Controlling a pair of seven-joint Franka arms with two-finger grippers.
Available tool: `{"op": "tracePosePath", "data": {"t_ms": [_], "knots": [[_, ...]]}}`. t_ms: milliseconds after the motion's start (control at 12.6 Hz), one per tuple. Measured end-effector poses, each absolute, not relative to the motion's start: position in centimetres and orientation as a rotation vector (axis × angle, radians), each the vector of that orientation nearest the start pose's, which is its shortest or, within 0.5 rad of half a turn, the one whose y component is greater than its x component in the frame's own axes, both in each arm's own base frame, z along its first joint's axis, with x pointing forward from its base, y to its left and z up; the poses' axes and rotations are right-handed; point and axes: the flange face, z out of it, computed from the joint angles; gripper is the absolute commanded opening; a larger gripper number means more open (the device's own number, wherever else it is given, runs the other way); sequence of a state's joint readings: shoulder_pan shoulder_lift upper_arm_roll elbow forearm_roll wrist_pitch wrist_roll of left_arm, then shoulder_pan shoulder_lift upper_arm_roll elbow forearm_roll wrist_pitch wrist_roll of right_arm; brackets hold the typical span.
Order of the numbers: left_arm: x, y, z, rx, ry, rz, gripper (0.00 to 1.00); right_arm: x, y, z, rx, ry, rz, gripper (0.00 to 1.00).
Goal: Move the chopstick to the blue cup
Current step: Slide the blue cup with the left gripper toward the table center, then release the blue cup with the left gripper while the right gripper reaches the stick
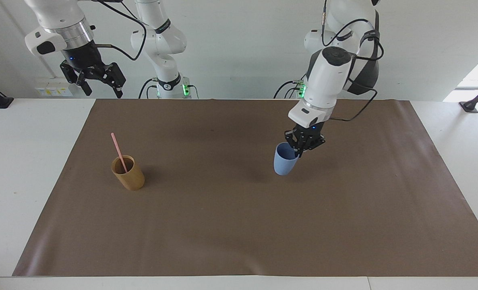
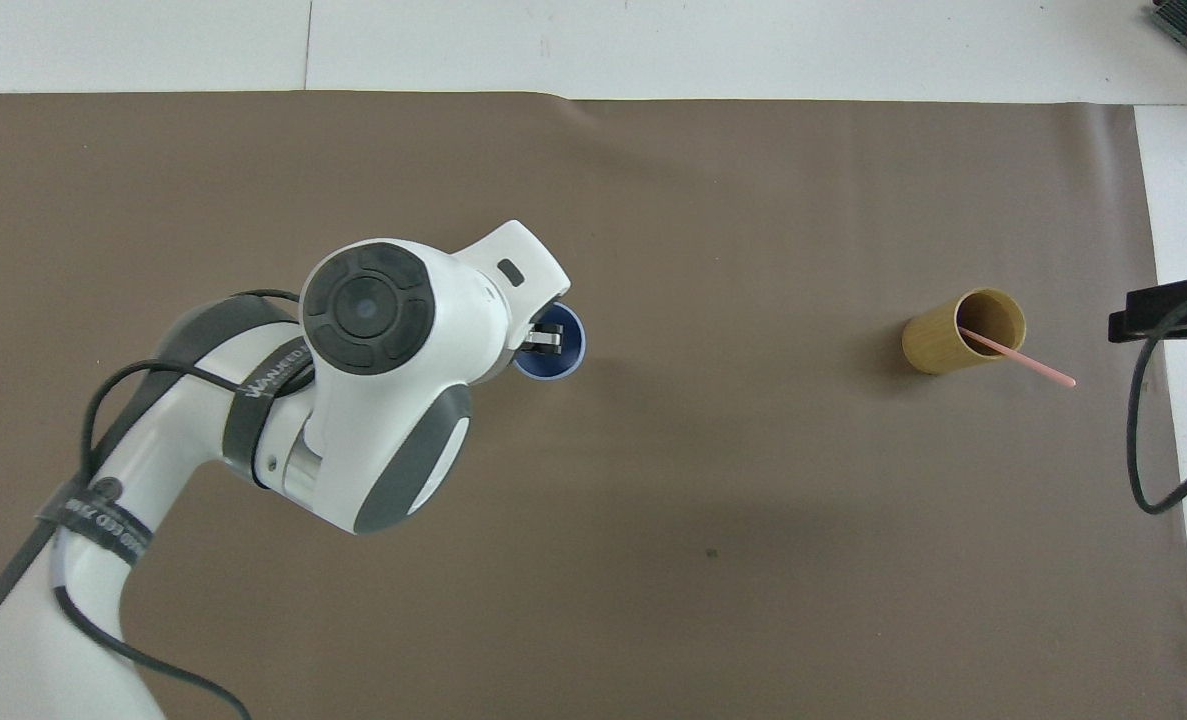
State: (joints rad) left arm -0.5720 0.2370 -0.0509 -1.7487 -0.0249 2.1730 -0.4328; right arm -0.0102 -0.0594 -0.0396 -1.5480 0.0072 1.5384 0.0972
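Note:
The robot's right gripper should grab the pink chopstick by its upper end next. Then it should move the chopstick into the blue cup.
My left gripper is shut on the rim of the light blue cup and holds it upright just above the brown mat, near the table's middle. In the overhead view the left arm covers part of the blue cup and the left gripper. The pale pink chopstick stands slanted in the tan-brown cup toward the right arm's end of the table; both also show in the overhead view, the chopstick in the tan cup. My right gripper waits open and empty, raised over the mat's side edge near the tan cup.
The brown mat covers most of the white table. The right gripper's tip and its cable hang beside the tan cup at the mat's edge.

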Motion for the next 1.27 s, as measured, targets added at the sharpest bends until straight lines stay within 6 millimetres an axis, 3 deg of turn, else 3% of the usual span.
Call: {"op": "tracePosePath", "data": {"t_ms": [158,316,474,633,712,791,1107,1265], "knots": [[51.3,-42.2,42.8,-3.248,0.347,-0.22,0.0,53.3,-3.1,65.9,-3.121,0.242,-0.07,1.0],[50.0,-45.6,40.1,-3.254,0.37,-0.211,0.0,53.4,-3.2,65.4,-3.121,0.245,-0.069,1.0],[50.2,-46.3,38.1,-3.259,0.368,-0.219,0.0,53.7,-3.2,64.4,-3.12,0.243,-0.092,1.0],[50.5,-46.1,38.0,-3.259,0.36,-0.225,0.04,53.9,-3.3,62.9,-3.12,0.23,-0.12,1.0],[50.6,-46.1,38.0,-3.259,0.358,-0.225,0.86,54.2,-3.3,61.8,-3.122,0.211,-0.133,1.0],[50.6,-46.1,38.0,-3.259,0.358,-0.225,1.0,54.4,-3.5,60.6,-3.124,0.187,-0.14,1.0],[51.0,-45.6,38.7,-3.25,0.338,-0.208,1.0,54.5,-6.2,55.0,-3.137,0.098,-0.159,1.0],[51.8,-43.6,41.6,-3.236,0.287,-0.183,1.0,54.2,-7.4,52.4,-3.141,0.068,-0.162,1.0]]}}
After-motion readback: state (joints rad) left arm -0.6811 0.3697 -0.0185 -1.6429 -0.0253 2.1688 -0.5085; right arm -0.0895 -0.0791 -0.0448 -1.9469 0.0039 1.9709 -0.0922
